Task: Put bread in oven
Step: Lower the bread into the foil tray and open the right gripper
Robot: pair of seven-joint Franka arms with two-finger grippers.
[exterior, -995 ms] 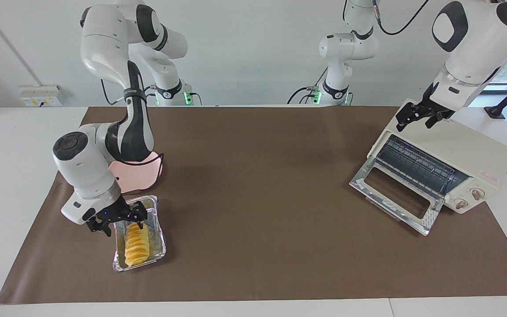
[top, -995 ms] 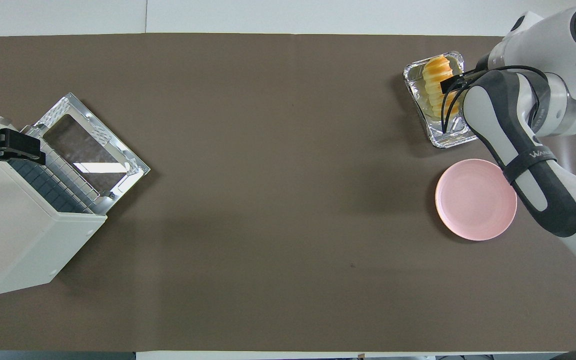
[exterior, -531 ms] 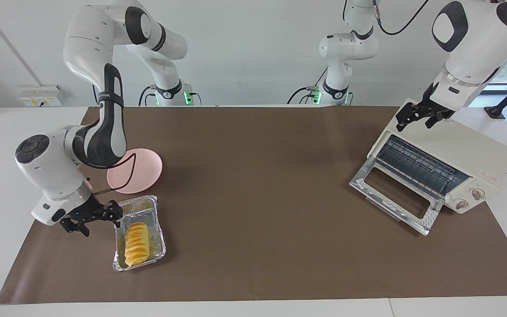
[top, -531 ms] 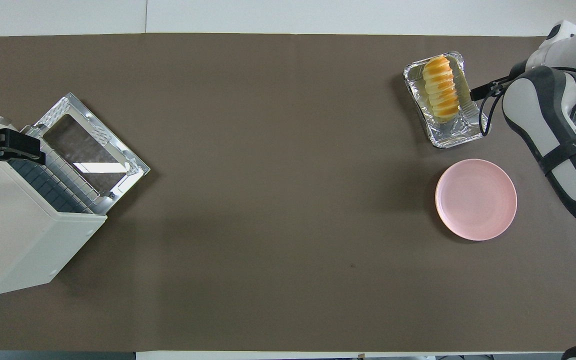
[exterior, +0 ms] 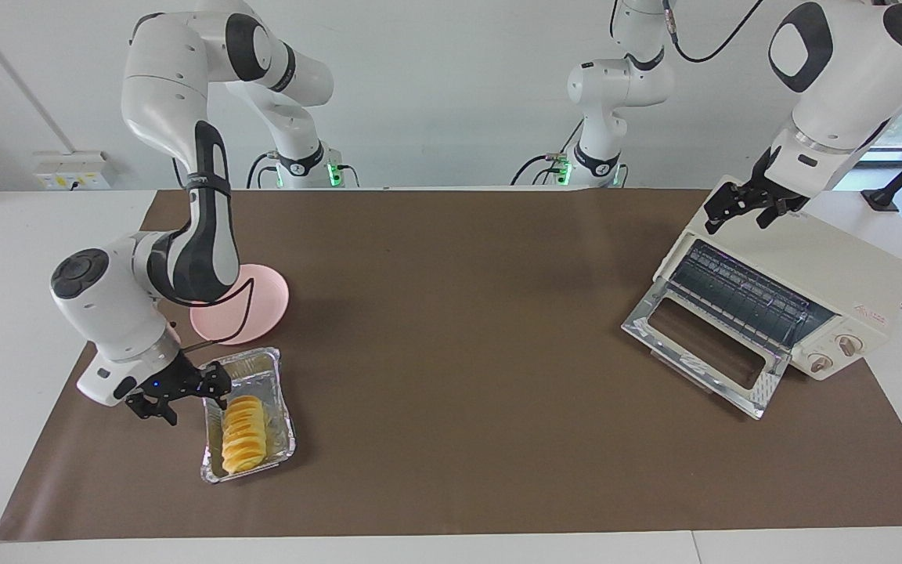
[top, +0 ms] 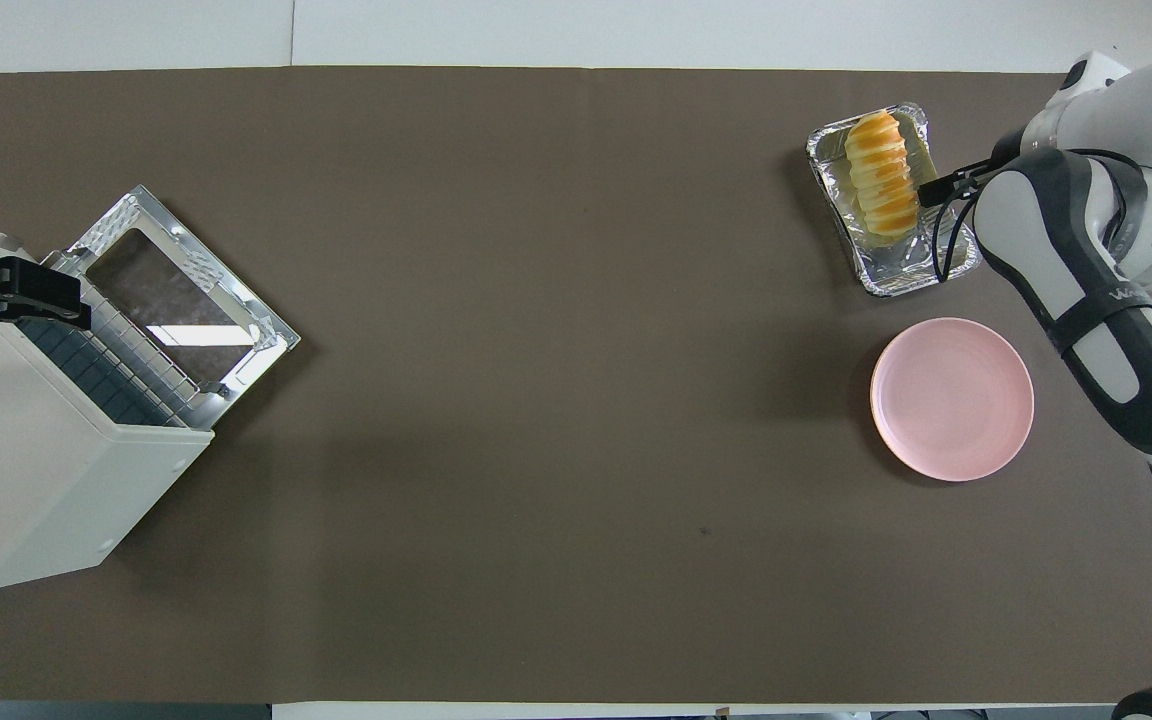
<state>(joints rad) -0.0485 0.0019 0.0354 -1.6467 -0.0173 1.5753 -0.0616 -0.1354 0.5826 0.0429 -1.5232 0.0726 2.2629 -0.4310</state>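
Note:
My right gripper grabs the tray by its long rim (top: 927,146) next, to bring the bread to the oven in the foil tray.
The golden ridged bread (exterior: 243,433) (top: 881,175) lies in a crinkled foil tray (exterior: 288,440) (top: 901,268) toward the right arm's end of the table. My right gripper (exterior: 185,398) hangs low at the tray's long rim, open; one finger (top: 936,188) reaches over that rim beside the bread, the other stays outside the tray. Nothing is held. The cream oven (exterior: 835,266) (top: 26,470) stands toward the left arm's end, its glass door (exterior: 705,348) (top: 176,300) folded down and its wire rack (exterior: 741,294) showing. My left gripper (exterior: 742,210) (top: 11,298) waits open over the oven's top.
A round pink plate (exterior: 255,313) (top: 951,400) sits beside the foil tray, nearer to the robots. A brown mat (exterior: 459,313) covers the table between the tray and the oven.
My right gripper swung off the bread toward the right arm's end of the table, uncovering the plate, then came back a little to the tray's rim. The left arm stayed still.

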